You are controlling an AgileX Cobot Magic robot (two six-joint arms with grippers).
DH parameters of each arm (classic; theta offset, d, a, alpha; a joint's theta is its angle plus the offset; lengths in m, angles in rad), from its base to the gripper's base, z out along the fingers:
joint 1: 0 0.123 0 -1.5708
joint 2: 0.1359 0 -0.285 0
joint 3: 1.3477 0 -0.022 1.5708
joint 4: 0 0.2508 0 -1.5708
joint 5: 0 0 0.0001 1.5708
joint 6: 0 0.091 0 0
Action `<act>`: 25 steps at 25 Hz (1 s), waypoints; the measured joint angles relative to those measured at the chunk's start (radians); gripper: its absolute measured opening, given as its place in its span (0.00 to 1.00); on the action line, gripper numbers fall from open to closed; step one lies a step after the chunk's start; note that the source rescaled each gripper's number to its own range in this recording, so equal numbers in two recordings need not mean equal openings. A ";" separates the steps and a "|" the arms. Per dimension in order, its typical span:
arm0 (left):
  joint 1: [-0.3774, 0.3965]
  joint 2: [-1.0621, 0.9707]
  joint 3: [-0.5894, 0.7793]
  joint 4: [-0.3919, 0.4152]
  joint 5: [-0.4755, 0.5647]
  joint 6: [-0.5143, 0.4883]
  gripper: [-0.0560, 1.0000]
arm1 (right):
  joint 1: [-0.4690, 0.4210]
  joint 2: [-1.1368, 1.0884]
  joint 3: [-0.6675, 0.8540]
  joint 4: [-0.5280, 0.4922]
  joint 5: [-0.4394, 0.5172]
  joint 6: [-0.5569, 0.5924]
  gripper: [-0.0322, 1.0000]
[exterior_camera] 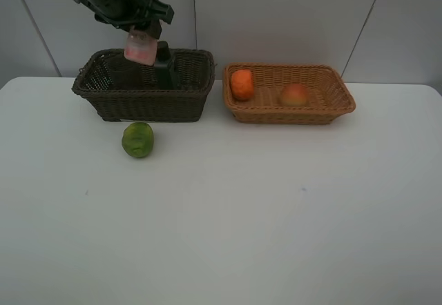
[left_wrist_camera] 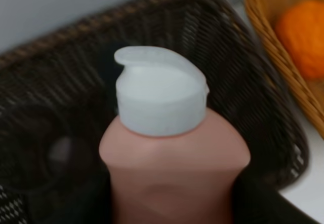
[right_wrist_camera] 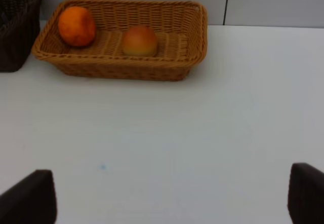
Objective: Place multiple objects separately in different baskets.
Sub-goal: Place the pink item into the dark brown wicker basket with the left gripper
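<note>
My left gripper keeps hold of the pink white-capped bottle now, since its lower edge hangs above the bottom of the dark brown basket (exterior_camera: 103,98) and opening would drop it. I should lower the bottle about 7 cm first, then let go.
My left gripper (exterior_camera: 143,30) is shut on the pink white-capped bottle (exterior_camera: 141,47) and holds it above the dark brown basket (exterior_camera: 103,98); the bottle fills the left wrist view (left_wrist_camera: 172,158), over that basket (left_wrist_camera: 263,107). The dark green pump bottle (exterior_camera: 164,69) stands inside the dark basket. The tangerine (exterior_camera: 242,84) and the peach (exterior_camera: 295,95) lie in the light tan basket (exterior_camera: 331,112), also in the right wrist view (right_wrist_camera: 77,25) (right_wrist_camera: 139,40). The bumpy green citrus (exterior_camera: 138,139) lies on the table in front of the dark basket. My right gripper (right_wrist_camera: 169,193) is open and empty. The mauve cup is not clearly visible.
The white table (exterior_camera: 276,215) stretches from the baskets to the near edge. A grey panelled wall (exterior_camera: 290,15) stands right behind both baskets. The right arm is outside the exterior view.
</note>
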 joint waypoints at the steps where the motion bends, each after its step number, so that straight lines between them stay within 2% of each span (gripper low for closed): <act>1: 0.011 0.001 0.001 0.014 -0.024 -0.010 0.68 | 0.000 0.000 0.000 0.000 0.000 0.000 0.97; 6: 0.052 0.002 0.071 0.057 -0.173 -0.021 0.68 | 0.000 0.000 0.000 0.000 0.000 0.000 0.97; 17: 0.091 0.004 0.345 0.060 -0.542 -0.021 0.68 | 0.000 0.000 0.000 0.000 0.000 0.000 0.97; 25: 0.106 0.024 0.401 0.060 -0.624 -0.017 0.68 | 0.000 0.000 0.000 0.000 0.000 0.000 0.97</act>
